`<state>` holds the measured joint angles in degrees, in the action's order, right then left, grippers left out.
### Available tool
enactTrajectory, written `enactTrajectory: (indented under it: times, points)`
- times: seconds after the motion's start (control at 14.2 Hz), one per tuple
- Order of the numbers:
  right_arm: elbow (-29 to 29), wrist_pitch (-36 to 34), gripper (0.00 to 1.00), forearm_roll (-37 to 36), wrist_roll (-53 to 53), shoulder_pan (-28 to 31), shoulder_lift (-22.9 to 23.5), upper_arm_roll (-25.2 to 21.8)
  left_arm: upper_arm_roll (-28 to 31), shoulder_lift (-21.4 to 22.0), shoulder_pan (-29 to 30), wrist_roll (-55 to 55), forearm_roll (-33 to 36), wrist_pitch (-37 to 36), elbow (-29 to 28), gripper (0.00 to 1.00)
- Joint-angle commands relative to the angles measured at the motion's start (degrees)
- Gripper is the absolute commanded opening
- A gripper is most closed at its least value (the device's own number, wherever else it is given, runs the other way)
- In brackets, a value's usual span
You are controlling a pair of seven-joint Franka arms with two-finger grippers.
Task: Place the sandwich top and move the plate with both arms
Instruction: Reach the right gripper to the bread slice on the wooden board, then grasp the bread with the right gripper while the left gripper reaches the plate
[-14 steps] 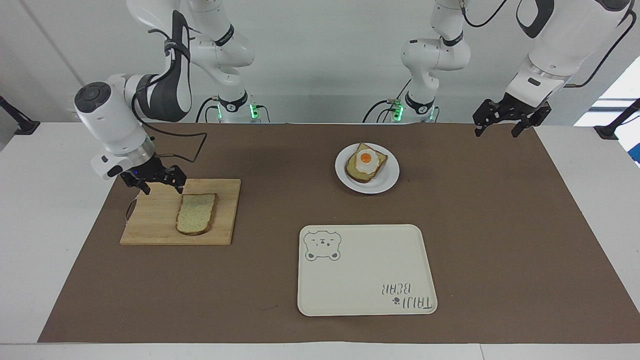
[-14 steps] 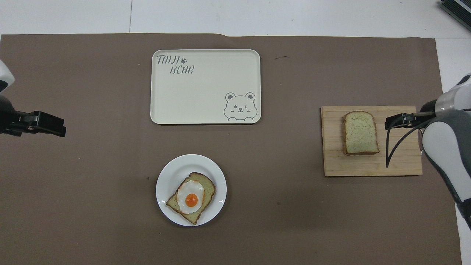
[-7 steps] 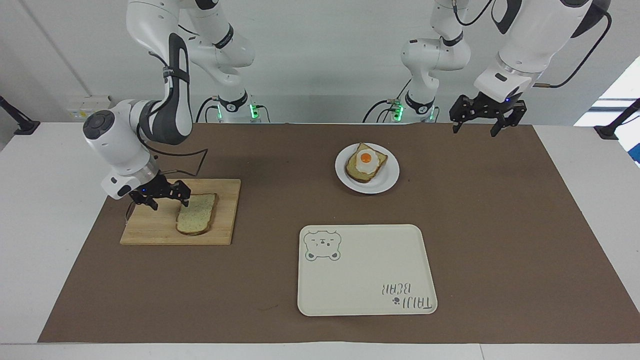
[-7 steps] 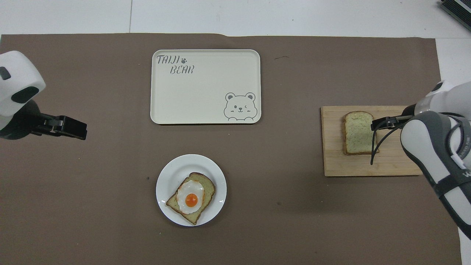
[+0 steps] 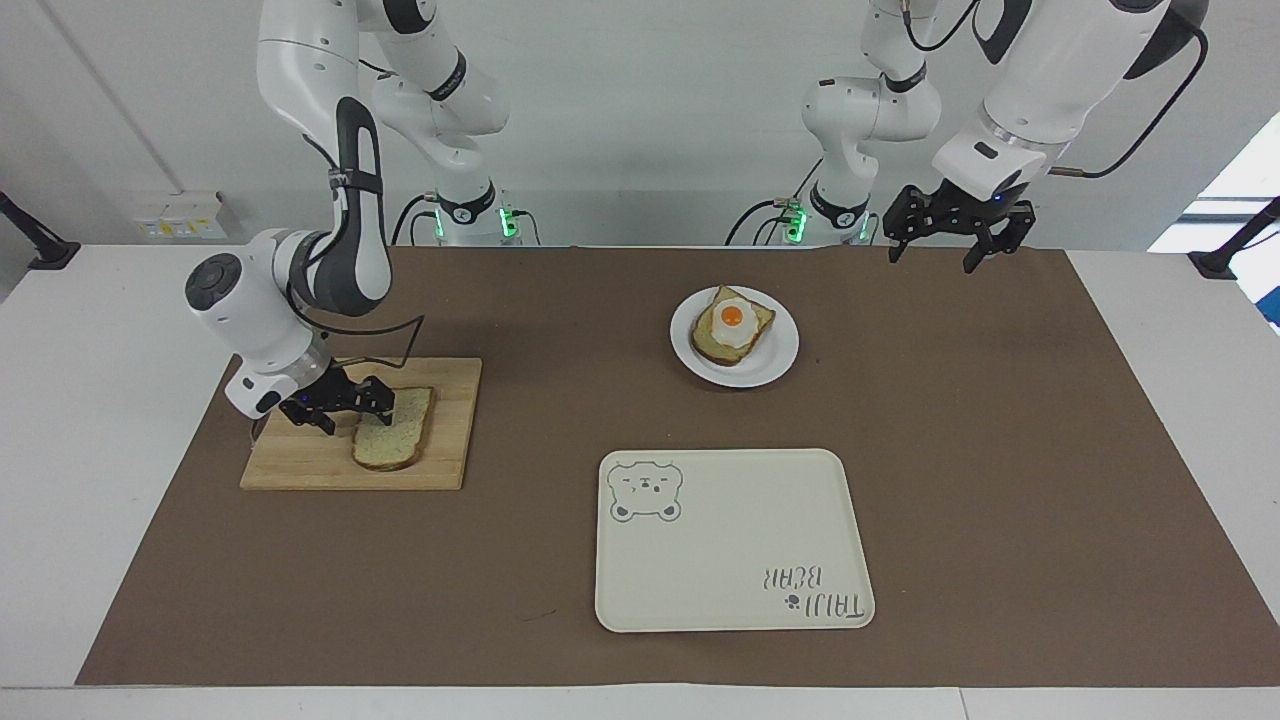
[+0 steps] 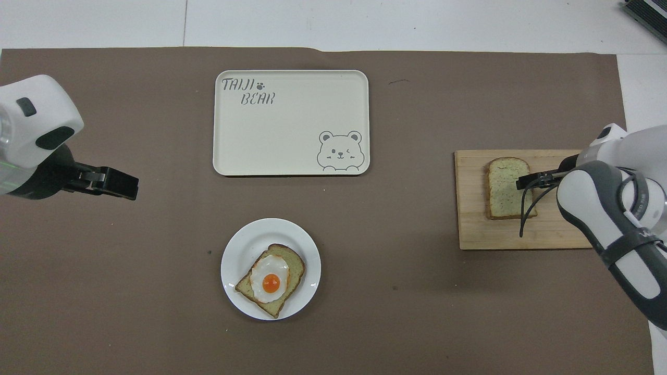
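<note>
My right gripper should close now: its fingers reach around the slice's near crust, low over the wooden board.
The sandwich top, a pale speckled slice, lies flat on a wooden board. My right gripper is open and low over the board, at the slice's edge toward the right arm's end, with one fingertip over the crust. I cannot tell whether it touches. The white plate carries an egg-topped bread slice. Up in the air, my left gripper hangs open and empty over the brown mat, toward the left arm's end from the plate.
A cream bear tray lies farther from the robots than the plate. A brown mat covers the table's middle, with open mat between board, plate and tray.
My right gripper has come down and slid in over the slice's edge. My left gripper has swung inward toward the plate. Bread, plate and tray have not moved.
</note>
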<state>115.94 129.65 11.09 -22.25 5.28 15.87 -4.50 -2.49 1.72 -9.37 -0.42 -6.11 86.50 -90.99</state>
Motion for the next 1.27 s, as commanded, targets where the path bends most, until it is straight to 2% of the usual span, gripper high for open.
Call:
enactTrajectory:
  times: [0.0, 0.07, 0.21, 0.28, 0.42, 0.49, 0.78, 1.2]
  points:
    - [0.8, 1.9, 1.0, 2.0, -2.2, 0.4, 0.6, 0.3, 0.6, 0.7, 1.5, 1.7, -5.8, -0.5, -0.5, 1.0]
    - [1.0, 2.4, 0.88, 1.9, -2.3, 0.3, 0.6, 0.3, 0.6, 1.0, 2.6, 4.0, -7.6, -0.5, -1.4, 1.0]
    - [1.0, 2.5, 0.53, 1.9, -3.1, 0.4, 0.6, 0.3, 0.8, 1.8, 2.8, 8.9, -8.9, -0.6, -4.2, 1.0]
    - [1.0, 2.5, 0.4, 1.9, -3.3, 0.3, 0.6, 0.3, 0.8, 2.3, 2.8, 10.3, -8.9, -0.6, -6.2, 1.0]
    - [1.0, 2.4, 0.08, 1.9, -3.2, 0.3, 0.6, 0.3, 0.8, 3.1, 2.8, 13.4, -9.0, -0.5, -9.5, 1.0]
    - [1.0, 2.5, 0.0, 1.9, -2.8, 0.2, 0.6, 0.3, 0.8, 3.6, 2.7, 14.7, -9.0, -0.2, -11.3, 1.0]
    - [1.0, 2.5, 0.0, 1.9, -1.8, -0.2, 0.7, 0.2, 0.8, 4.3, 2.6, 20.0, -9.1, 0.6, -15.4, 1.0]
    - [-0.3, 1.4, 0.0, 1.9, -1.8, 0.0, 1.1, 0.2, 1.0, 6.7, 5.0, 26.9, -12.4, 6.6, -23.4, 1.0]
